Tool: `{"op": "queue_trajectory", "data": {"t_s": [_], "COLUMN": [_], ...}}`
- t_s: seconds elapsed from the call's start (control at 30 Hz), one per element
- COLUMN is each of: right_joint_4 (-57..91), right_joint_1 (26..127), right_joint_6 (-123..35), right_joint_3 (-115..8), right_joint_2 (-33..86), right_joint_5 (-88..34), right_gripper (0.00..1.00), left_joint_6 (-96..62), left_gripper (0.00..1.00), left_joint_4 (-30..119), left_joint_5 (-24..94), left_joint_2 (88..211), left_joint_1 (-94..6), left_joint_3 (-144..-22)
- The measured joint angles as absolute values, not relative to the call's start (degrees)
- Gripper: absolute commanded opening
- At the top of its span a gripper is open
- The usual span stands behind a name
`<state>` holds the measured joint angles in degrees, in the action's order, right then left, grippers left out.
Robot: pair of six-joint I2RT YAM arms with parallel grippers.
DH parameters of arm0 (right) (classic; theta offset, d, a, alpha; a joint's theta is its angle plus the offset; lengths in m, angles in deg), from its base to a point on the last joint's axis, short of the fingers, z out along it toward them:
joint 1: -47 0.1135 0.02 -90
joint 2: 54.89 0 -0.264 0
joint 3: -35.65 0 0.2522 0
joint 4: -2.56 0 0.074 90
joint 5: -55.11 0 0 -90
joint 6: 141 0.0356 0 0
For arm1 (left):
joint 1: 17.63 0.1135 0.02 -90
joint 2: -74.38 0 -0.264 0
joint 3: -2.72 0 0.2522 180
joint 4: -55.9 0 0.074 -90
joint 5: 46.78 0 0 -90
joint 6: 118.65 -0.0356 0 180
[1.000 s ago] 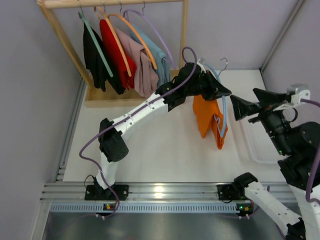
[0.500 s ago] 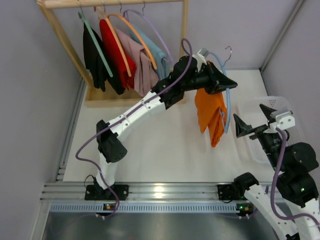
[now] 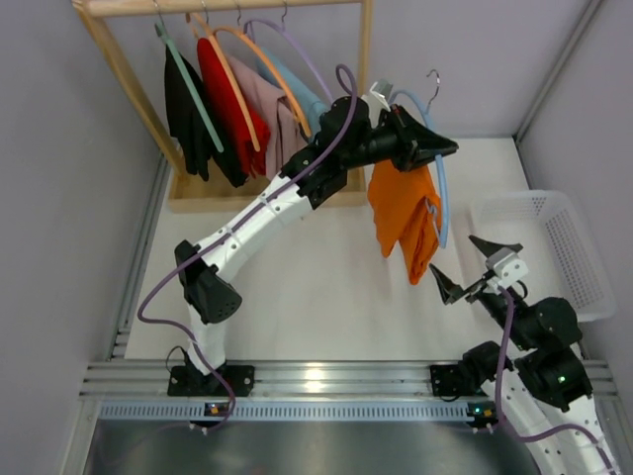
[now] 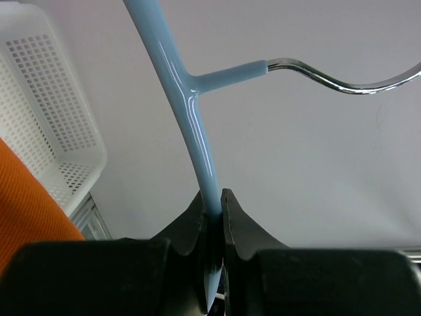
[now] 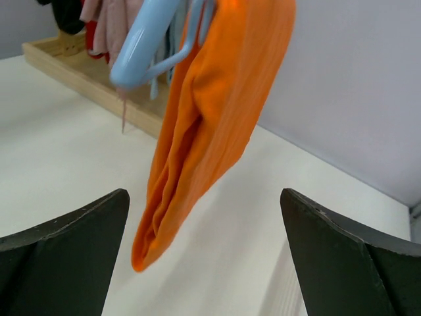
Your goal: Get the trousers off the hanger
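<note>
I should grab the orange trousers by their hanging end (image 3: 417,259) (image 5: 170,214) with my right gripper next. That will pull them off the hanger.
The orange trousers (image 3: 404,216) hang folded over the light-blue hanger (image 3: 438,188), held in the air over the table. My left gripper (image 3: 443,150) is shut on the hanger's arm just below its silver hook (image 3: 432,83); in the left wrist view the blue arm (image 4: 197,125) runs up from between my closed jaws, with the hook (image 4: 335,78) to the right. My right gripper (image 3: 475,265) is open and empty, low at the right, just right of the trousers' hanging end. In the right wrist view the trousers (image 5: 204,131) and the hanger's end (image 5: 141,52) hang ahead of its wide-open fingers.
A wooden rack (image 3: 227,8) at the back left holds black, red, pink and light-blue garments on other hangers. A white perforated basket (image 3: 559,247) sits at the right edge of the table; it also shows in the left wrist view (image 4: 46,112).
My left arm has lifted the hanger and trousers and swung them slightly left. My right arm has dropped low and drawn back toward the near edge, its gripper now to the right of the trousers.
</note>
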<state>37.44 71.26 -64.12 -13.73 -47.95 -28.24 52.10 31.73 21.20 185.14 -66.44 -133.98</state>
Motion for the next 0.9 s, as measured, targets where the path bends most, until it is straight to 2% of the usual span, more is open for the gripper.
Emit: {"op": "queue_trajectory", "data": {"t_s": [0.17, 0.37, 0.47, 0.5, 0.6, 0.67, 0.8, 0.9], "right_joint_4": [32.7, 22.3, 18.4, 17.1, 14.5, 12.8, 8.7, 5.9], "right_joint_1": [71.3, 71.3, 71.3, 71.3, 71.3, 71.3, 71.3, 71.3], "right_joint_6": [-65.0, -64.4, -63.8, -63.4, -62.8, -62.8, -63.5, -63.7], "right_joint_3": [-8.1, -5.6, -4.2, -3.8, -3.6, -3.6, -3.2, -3.2], "right_joint_2": [-47.4, -42.4, -40.2, -39.2, -37.2, -36.7, -35.8, -33.5], "right_joint_5": [-22.7, -21.7, -22.3, -23.1, -25.2, -26.5, -28.3, -28.7], "right_gripper": [0.97, 0.94, 0.88, 0.82, 0.73, 0.72, 0.60, 0.60], "left_joint_6": [52.7, 53.4, 53.7, 53.8, 53.8, 53.9, 54.0, 54.0], "left_gripper": [0.00, 0.00, 0.00, 0.00, 0.00, 0.00, 0.00, 0.00], "left_joint_4": [31.4, 31.4, 31.4, 31.4, 31.3, 31.3, 31.4, 31.4], "left_joint_5": [21.2, 21.1, 20.6, 20.5, 20.1, 20.1, 20.0, 20.0], "left_joint_2": [185.1, 185.1, 185.1, 185.1, 184.8, 184.4, 183.3, 182.6], "left_joint_1": [-65.9, -65.9, -65.9, -65.9, -65.9, -65.9, -66.0, -66.0], "left_joint_3": [-134.0, -134.0, -134.0, -134.0, -133.9, -133.9, -133.9, -133.9]}}
